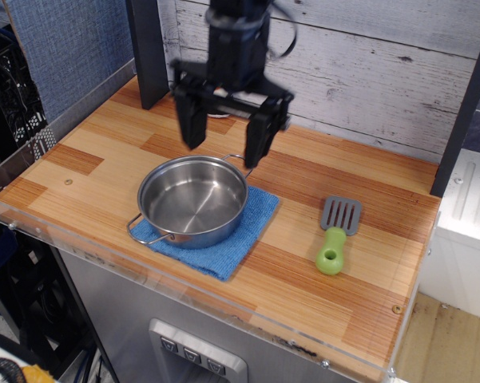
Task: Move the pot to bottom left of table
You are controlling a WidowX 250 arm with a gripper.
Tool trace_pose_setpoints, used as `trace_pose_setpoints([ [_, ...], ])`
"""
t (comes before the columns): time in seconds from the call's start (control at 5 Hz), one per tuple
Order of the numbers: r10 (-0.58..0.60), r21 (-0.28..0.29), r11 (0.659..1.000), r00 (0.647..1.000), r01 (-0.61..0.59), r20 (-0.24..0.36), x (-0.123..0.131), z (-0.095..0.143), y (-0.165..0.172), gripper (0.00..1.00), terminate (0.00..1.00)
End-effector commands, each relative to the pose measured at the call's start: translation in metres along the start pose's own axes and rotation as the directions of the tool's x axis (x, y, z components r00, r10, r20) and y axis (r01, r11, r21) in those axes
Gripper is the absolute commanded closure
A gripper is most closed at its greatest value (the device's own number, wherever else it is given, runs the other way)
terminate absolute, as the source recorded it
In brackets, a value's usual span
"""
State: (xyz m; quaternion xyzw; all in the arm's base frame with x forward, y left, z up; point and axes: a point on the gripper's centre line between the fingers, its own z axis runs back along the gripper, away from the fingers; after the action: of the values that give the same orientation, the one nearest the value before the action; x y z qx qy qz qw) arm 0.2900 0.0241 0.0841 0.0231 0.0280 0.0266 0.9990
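Note:
The gripper grabs the pot by its upper rim (pixel 193 158) next, to shift the pot (pixel 192 199) off the blue cloth to the table's corner.
The shiny steel pot (pixel 192 199) with two wire loop handles sits on a blue cloth (pixel 224 239) near the front middle of the wood-plank table (pixel 88 159). My gripper (pixel 225 152) hangs open and empty just above the pot's far rim. Its two black fingers (pixel 193 124) point down, spread about as wide as half the pot. The right finger is close above the pot's far loop handle (pixel 241 162).
A green-handled grey spatula (pixel 336 235) lies right of the cloth. A sushi-roll toy (pixel 216 112) stands at the back, mostly hidden behind the gripper. A dark post (pixel 148 52) stands at the back left. A clear acrylic rim (pixel 144 267) edges the front.

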Motion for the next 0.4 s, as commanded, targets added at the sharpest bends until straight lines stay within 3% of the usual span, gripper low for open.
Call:
trace_pose_setpoints([
  [0.0,-0.061,-0.013,0.998,0.998,0.062,0.007,-0.0127,-0.0353,-0.0151,0.00,0.00],
  [0.2,-0.081,-0.012,0.997,0.997,0.081,-0.007,-0.0161,-0.0433,-0.0226,0.00,0.00],
])
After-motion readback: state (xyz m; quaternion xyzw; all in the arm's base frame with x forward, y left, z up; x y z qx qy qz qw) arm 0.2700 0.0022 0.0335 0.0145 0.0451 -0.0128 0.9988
